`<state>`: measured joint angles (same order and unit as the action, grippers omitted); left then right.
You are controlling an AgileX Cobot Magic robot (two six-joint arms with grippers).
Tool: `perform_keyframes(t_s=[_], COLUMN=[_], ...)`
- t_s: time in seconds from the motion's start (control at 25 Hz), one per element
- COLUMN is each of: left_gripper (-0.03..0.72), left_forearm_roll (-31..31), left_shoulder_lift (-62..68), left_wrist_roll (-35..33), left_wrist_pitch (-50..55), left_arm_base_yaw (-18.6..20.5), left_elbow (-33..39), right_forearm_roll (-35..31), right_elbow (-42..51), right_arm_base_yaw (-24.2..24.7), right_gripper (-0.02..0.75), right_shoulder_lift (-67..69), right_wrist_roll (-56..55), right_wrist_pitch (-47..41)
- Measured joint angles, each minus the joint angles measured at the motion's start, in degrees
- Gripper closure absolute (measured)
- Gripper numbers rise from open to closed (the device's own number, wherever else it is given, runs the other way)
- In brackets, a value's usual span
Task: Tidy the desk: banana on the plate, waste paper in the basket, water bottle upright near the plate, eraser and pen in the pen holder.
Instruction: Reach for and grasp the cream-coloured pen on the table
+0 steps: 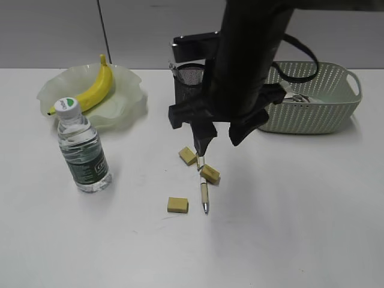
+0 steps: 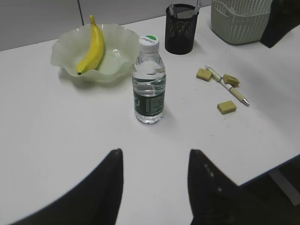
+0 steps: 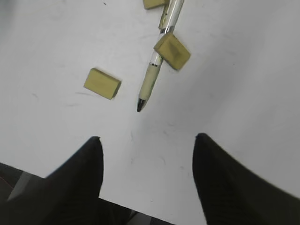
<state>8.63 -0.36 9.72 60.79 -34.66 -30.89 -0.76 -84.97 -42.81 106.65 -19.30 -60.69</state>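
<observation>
Next, my right gripper grabs the pen by the tan grip near its tip (image 1: 204, 193) (image 3: 149, 81), since erasers crowd the middle and clip end of the pen.
The banana (image 1: 99, 87) lies in the pale green plate (image 1: 137, 90) at the back left. In front of it the water bottle (image 1: 83, 153) stands upright. A white pen (image 1: 204, 193) and three tan erasers (image 1: 177, 205) lie mid-desk. My right gripper (image 1: 221, 141) hangs just above them, open and empty; in its wrist view the pen (image 3: 154, 70) and an eraser (image 3: 102, 83) lie ahead of the right gripper (image 3: 149, 138). The black pen holder (image 1: 187, 81) is partly hidden behind that arm. A pale wad, seemingly the waste paper (image 1: 298, 96), lies in the basket (image 1: 336, 102). My left gripper (image 2: 154, 157) is open over bare desk, short of the bottle (image 2: 149, 89).
The pen holder (image 2: 181, 28) has a few items standing in it. The desk's front edge (image 2: 276, 161) runs close to the right of the left gripper. White desk (image 1: 288, 234) stretches in front of the pen and erasers.
</observation>
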Motion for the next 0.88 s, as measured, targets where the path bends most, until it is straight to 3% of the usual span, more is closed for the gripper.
perform_keyframes(t_s=[0.32,0.56,0.88], left_gripper=[0.352,0.353,0.367], left_forearm_roll=[0.0,0.0,0.0], left_shoulder_lift=[0.0,0.0,0.0], left_wrist_roll=[-0.05,-0.05,-0.05], left_wrist_pitch=[0.0,0.0,0.0], left_arm_base_yaw=[0.0,0.0,0.0], left_elbow=[0.0,0.0,0.0], right_forearm_roll=[-0.43,-3.85,-3.51], right_elbow=[-11.97,-12.45,-12.62], right_arm_base_yaw=[-0.22,-0.22,0.1], right_gripper=[0.357,0.367,0.367], right_shoulder_lift=[15.85,22.8,25.23], right_wrist_roll=[-2.6,-2.6,-2.6], right_wrist_pitch=[-7.98,-7.98,-6.0])
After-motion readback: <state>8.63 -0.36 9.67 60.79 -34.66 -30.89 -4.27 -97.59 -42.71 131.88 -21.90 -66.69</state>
